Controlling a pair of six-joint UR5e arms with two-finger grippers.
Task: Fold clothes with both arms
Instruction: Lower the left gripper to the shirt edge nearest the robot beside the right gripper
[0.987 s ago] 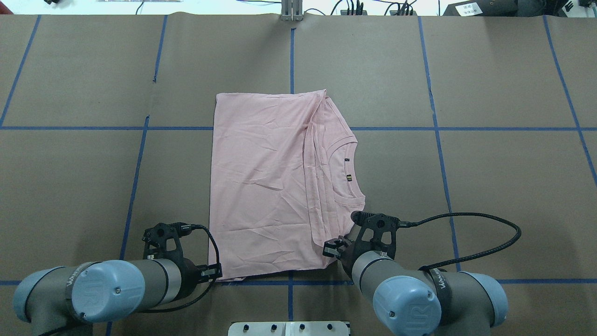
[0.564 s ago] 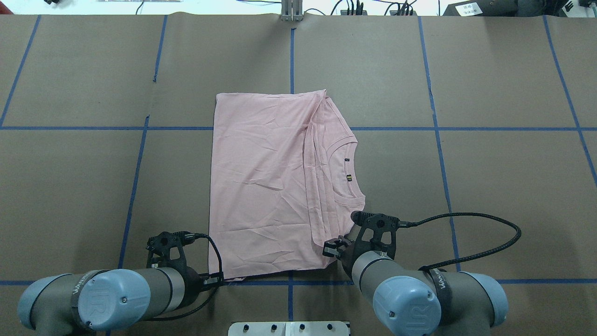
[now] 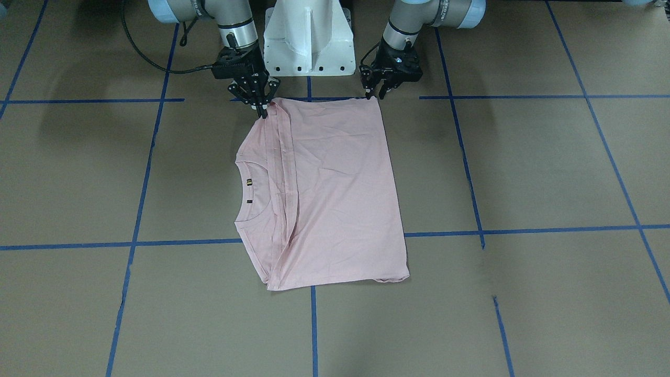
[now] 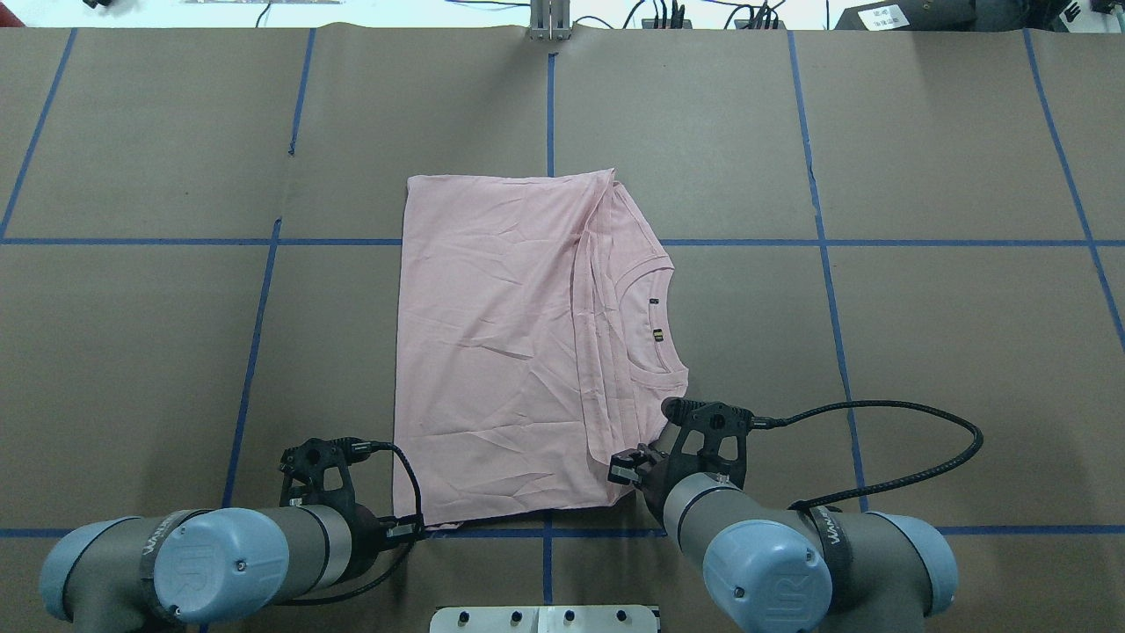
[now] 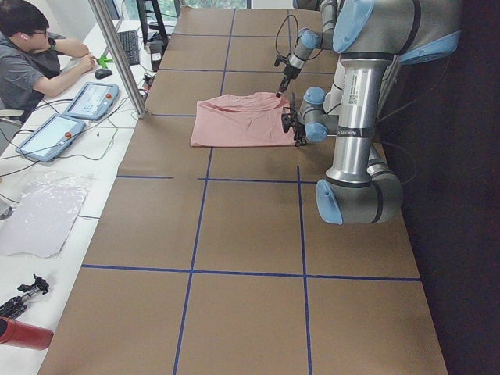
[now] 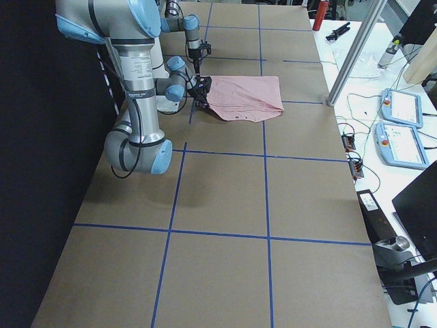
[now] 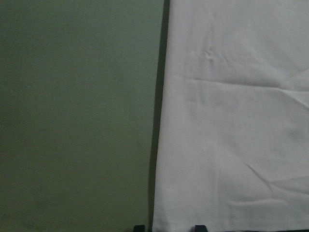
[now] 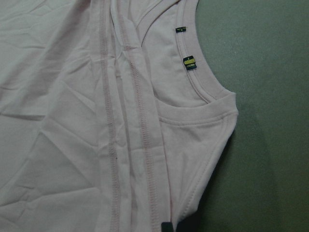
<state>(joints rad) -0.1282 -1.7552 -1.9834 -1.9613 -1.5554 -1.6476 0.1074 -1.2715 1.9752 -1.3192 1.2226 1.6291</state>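
I should grip the pink shirt (image 3: 336,188) by its folded corner (image 3: 375,99) next with my left gripper, so that the shirt gets folded over on itself.
The pale pink T-shirt (image 4: 492,352) lies folded flat on the brown table, front up, with its round collar (image 4: 655,325) toward my right; no cartoon shows. My left gripper (image 4: 410,530) is low at the shirt's near left corner. In the left wrist view its fingertips (image 7: 139,227) stand apart, and the shirt's edge (image 7: 159,145) runs between them. My right gripper (image 4: 626,470) is shut on the layered fold edge at the shirt's near right corner (image 3: 261,116). The right wrist view shows the shirt's hems (image 8: 140,121) and collar label (image 8: 189,63).
The white pedestal base (image 3: 309,36) stands just behind the shirt's near edge. Blue tape lines (image 4: 826,264) grid the brown table. My right arm's black cable (image 4: 923,440) loops over the table. An operator (image 5: 31,55) sits beyond the far edge with tablets (image 5: 90,98).
My left gripper has drawn back toward my base and slightly right, down to the shirt's near left corner. The right gripper and the shirt have not moved.
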